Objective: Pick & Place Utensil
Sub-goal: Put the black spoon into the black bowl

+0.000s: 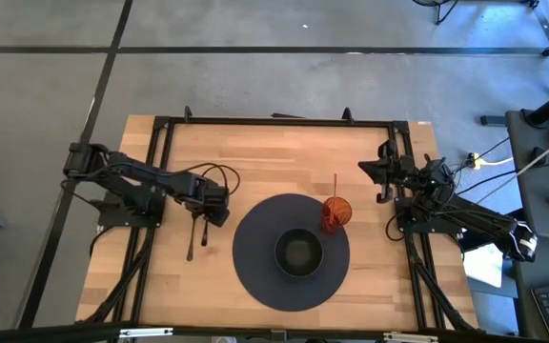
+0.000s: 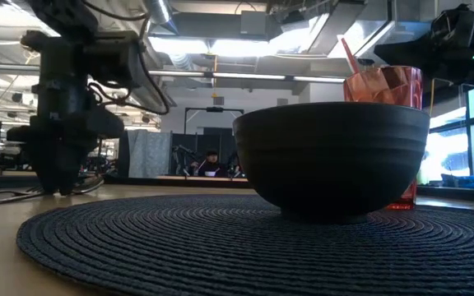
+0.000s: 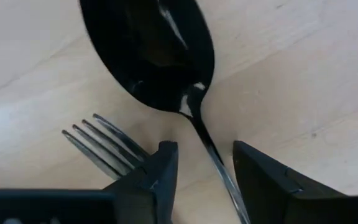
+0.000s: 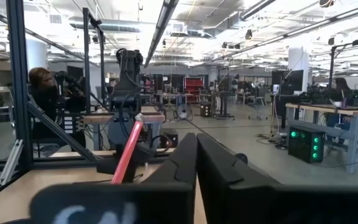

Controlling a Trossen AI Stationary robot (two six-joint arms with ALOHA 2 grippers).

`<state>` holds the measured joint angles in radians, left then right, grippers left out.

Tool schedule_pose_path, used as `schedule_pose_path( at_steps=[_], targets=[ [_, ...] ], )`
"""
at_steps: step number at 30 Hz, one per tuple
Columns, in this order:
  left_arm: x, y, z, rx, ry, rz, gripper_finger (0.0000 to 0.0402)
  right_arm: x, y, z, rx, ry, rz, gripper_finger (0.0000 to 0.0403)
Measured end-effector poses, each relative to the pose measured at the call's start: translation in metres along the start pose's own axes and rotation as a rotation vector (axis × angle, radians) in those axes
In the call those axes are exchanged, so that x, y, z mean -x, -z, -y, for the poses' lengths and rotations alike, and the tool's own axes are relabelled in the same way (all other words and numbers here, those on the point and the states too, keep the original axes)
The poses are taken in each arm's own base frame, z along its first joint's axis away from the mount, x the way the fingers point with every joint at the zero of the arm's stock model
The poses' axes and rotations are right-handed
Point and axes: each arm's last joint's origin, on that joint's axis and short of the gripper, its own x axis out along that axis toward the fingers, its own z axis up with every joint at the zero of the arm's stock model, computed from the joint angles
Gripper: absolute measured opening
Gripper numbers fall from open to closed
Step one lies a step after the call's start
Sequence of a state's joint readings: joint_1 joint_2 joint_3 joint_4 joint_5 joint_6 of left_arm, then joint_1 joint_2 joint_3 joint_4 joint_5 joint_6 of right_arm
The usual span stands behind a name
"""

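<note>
I will grab the spoon by its handle [image 3: 214, 154] with my left gripper next, so that the black spoon's scoop [image 3: 154, 53] stays free to go into the dark bowl.
A black spoon [image 3: 148, 53] and a fork [image 3: 98, 146] lie side by side on the wooden table [image 1: 255, 162], left of a round dark placemat [image 1: 255, 276]. My left gripper [image 3: 205, 152] is low over them, open and pointing down. Its fingers stand on either side of the spoon's handle [image 3: 216, 162], just behind the spoon's bowl. One finger [image 3: 157, 174] covers the base of the fork's tines. In the high view this gripper [image 1: 213, 208] is over the utensils [image 1: 191, 238]. My right gripper [image 4: 196, 149] is shut and waits at the table's right edge [image 1: 381, 181].
A dark bowl [image 1: 298, 252] sits in the middle of the placemat. A red faceted cup [image 1: 335, 211] with a red straw stands on the mat's far right part. Black frame rails [image 1: 274, 121] run along the table's sides. Bare wood lies between the utensils and the mat.
</note>
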<state>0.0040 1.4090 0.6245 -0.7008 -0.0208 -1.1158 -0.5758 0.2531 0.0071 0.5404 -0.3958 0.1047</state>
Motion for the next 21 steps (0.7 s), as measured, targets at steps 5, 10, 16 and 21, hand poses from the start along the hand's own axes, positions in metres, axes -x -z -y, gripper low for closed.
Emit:
schedule_pose_path(
  at_steps=[5,10,16,21],
  targets=[
    [-0.009,-0.002,0.004,-0.027,-0.013,-0.015,0.0114,0.0,0.0,0.0,0.0,0.0,0.0,0.0015],
    [-0.011,-0.003,0.006,-0.048,-0.002,-0.011,0.0068,0.0,0.0,0.0,0.0,0.0,0.0,0.0004],
    [-0.006,-0.003,0.006,-0.074,0.036,0.014,0.001,0.0,0.0,0.0,-0.02,-0.001,0.0,0.0015],
    [0.002,-0.008,0.013,-0.125,0.048,0.075,0.0006,0.0,0.0,-0.001,-0.027,-0.025,-0.003,0.0011]
  ],
)
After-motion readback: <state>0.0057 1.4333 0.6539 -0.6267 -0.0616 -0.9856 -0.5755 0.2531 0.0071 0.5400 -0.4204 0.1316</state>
